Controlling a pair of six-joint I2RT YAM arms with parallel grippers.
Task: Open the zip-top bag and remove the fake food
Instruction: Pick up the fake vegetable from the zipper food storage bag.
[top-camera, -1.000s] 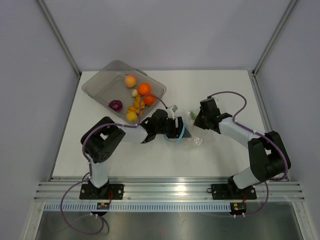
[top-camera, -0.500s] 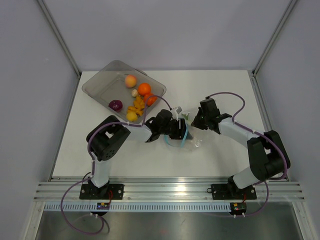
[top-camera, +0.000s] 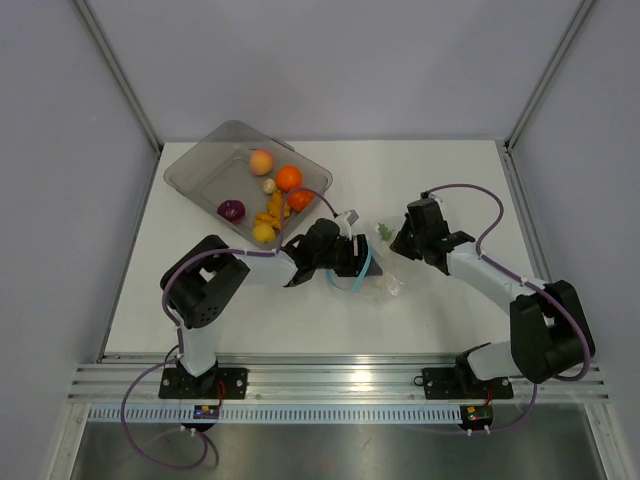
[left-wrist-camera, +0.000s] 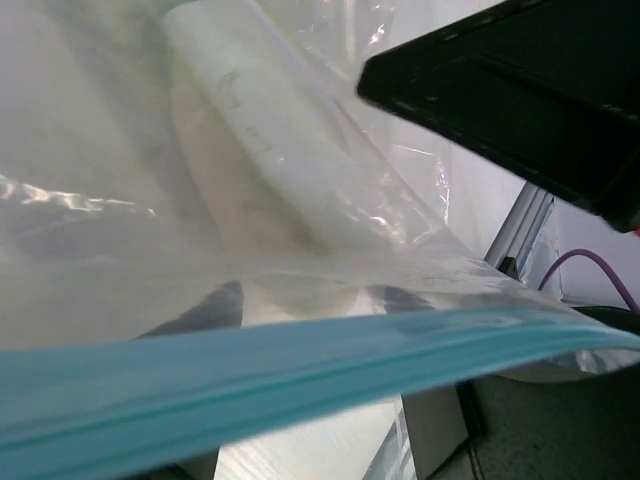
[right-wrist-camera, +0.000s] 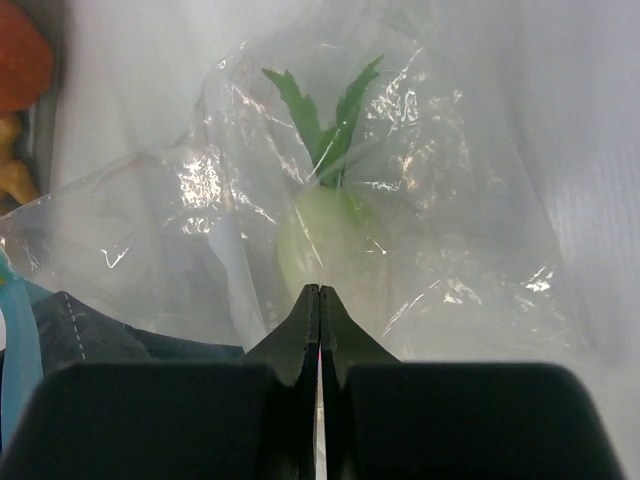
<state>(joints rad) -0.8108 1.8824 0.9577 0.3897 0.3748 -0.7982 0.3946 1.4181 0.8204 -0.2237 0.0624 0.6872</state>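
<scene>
My left gripper should next grab the radish's leafless end (top-camera: 381, 262) (left-wrist-camera: 290, 245), the one nearest the bag's teal zip. Then the white radish can come out of the bag lengthwise.
The clear zip-top bag (top-camera: 388, 278) lies mid-table between my grippers, its teal zip strip (top-camera: 366, 264) at my left gripper (top-camera: 350, 258). In the left wrist view the strip (left-wrist-camera: 300, 375) runs across the lower part and crosses my fingers, which show above and below it; the gripper is part open at the bag's zip edge. A white radish with green leaves (right-wrist-camera: 330, 235) is inside the bag; its leaves show from above (top-camera: 384, 232). My right gripper (right-wrist-camera: 318, 292) is shut, tips pinching the bag's film in front of the radish. The other fake food, including a peach (top-camera: 261, 162), orange balls (top-camera: 289, 178) and a purple piece (top-camera: 231, 210), lies in the tray.
The grey translucent tray (top-camera: 200, 165) stands at the back left, close behind my left arm. Metal frame posts (top-camera: 120, 90) rise at both back corners. The right gripper's black body (left-wrist-camera: 520, 100) shows at the top right of the left wrist view.
My right gripper has drawn back a little to the right. My left gripper has stayed in place at the zip edge. The tray food has not moved.
</scene>
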